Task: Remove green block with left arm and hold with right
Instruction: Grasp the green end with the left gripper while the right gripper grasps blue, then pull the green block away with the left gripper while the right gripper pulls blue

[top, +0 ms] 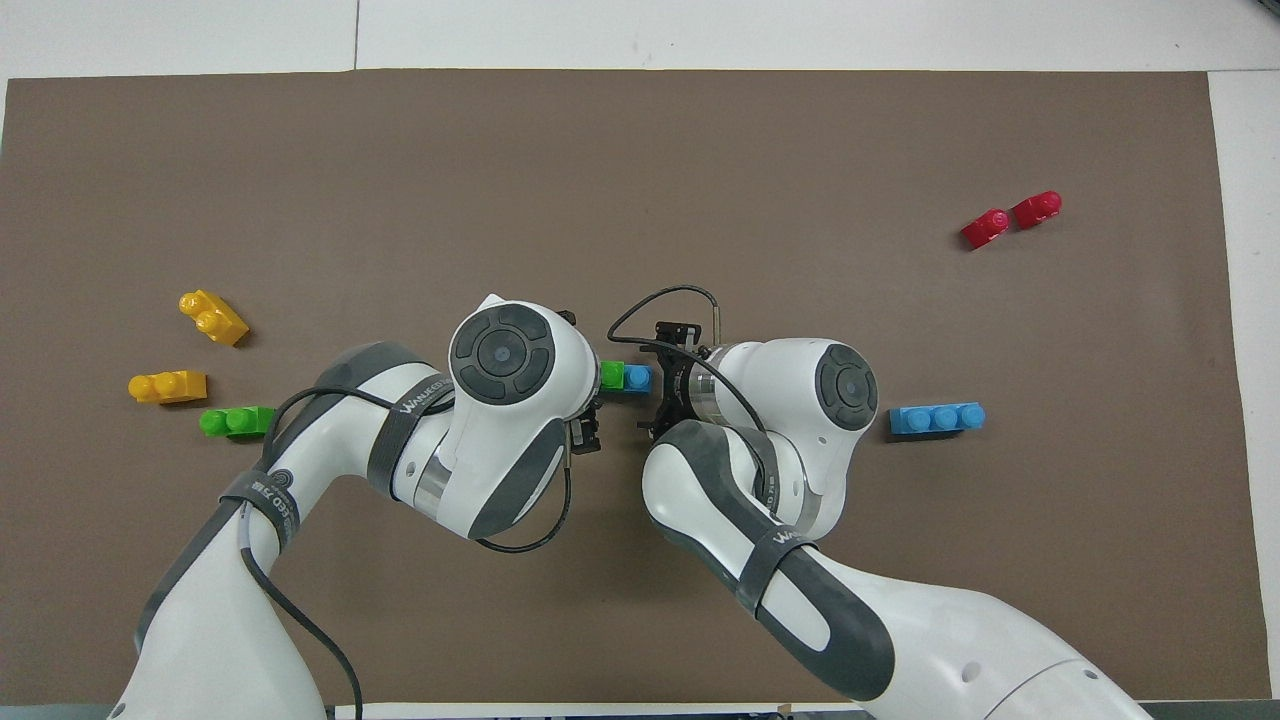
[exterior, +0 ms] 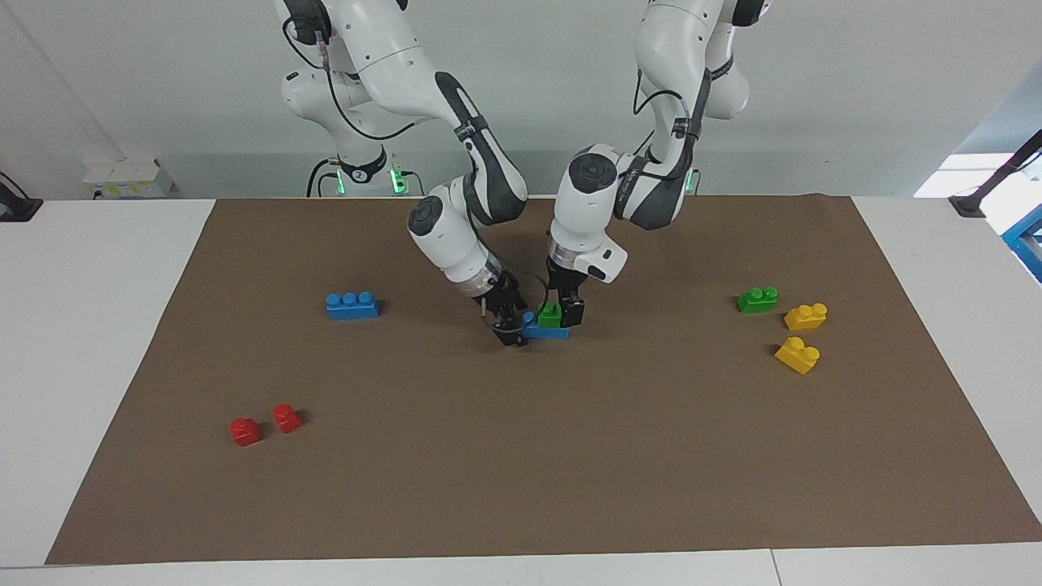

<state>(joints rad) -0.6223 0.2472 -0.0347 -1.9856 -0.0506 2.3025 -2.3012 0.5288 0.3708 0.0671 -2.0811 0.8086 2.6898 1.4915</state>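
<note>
The green block needs to come off the blue brick (top: 638,379). My left gripper will grab it by its opposite sides (top: 612,376) next.
A green block (exterior: 551,317) sits pressed onto one end of a blue three-stud brick (exterior: 547,332) in the middle of the brown mat. In the overhead view only a sliver of the green block (top: 611,375) and the blue brick's end (top: 637,378) show between the two wrists. My left gripper (exterior: 562,313) is down over the green block, open, with a finger on either side of it. My right gripper (exterior: 511,330) is low at the blue brick's other end and just starting to close on it. A second green block (exterior: 757,299) lies loose toward the left arm's end.
Two yellow bricks (exterior: 805,316) (exterior: 798,354) lie beside the loose green block. Another blue three-stud brick (exterior: 352,304) lies toward the right arm's end. Two red blocks (exterior: 245,430) (exterior: 286,417) lie farther from the robots at that end.
</note>
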